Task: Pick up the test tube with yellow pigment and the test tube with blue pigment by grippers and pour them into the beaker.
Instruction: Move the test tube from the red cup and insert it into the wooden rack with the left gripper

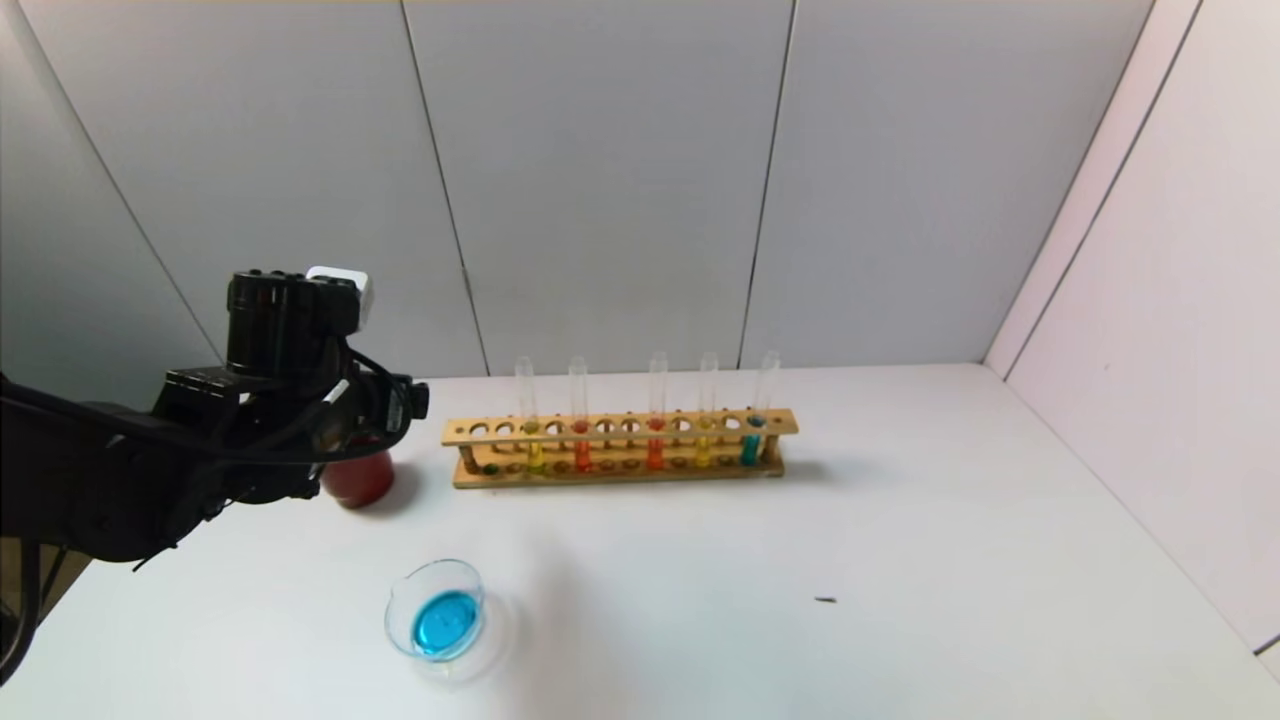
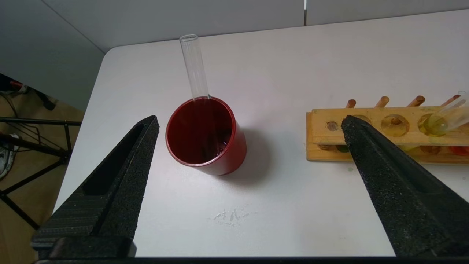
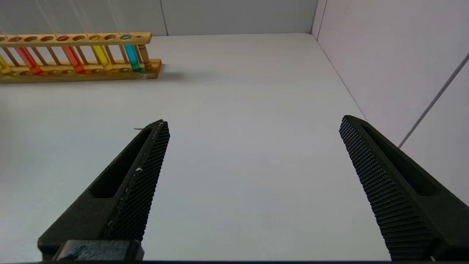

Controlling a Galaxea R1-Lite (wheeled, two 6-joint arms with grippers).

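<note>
My left gripper will next grab the yellow test tube by the bare glass below its rim (image 1: pixel 525 390), because the rack's plank (image 1: pixel 506 439) goes around the tube farther down.
The beaker (image 1: pixel 437 618) stands at the table's near left and holds cyan-blue liquid. The test tube with yellow pigment (image 1: pixel 534 452) stands near the left end of the wooden rack (image 1: pixel 620 470); it also shows in the left wrist view (image 2: pixel 436 124). A tube with bright cyan-blue liquid stands at the right end of the rack. An empty clear tube (image 2: pixel 194 66) leans in the dark red cup (image 2: pixel 205 135). My left gripper (image 2: pixel 251 119) is open and empty, hovering above the table by the cup; it also shows in the head view (image 1: pixel 330 420). My right gripper (image 3: pixel 253 121) is open and empty over bare table at the right.
The rack also holds an orange-red tube (image 1: pixel 581 450), an orange tube (image 1: pixel 655 450) and a golden-yellow tube (image 1: pixel 704 447). Small droplets (image 2: pixel 231 216) lie on the table near the cup. Walls close the back and right.
</note>
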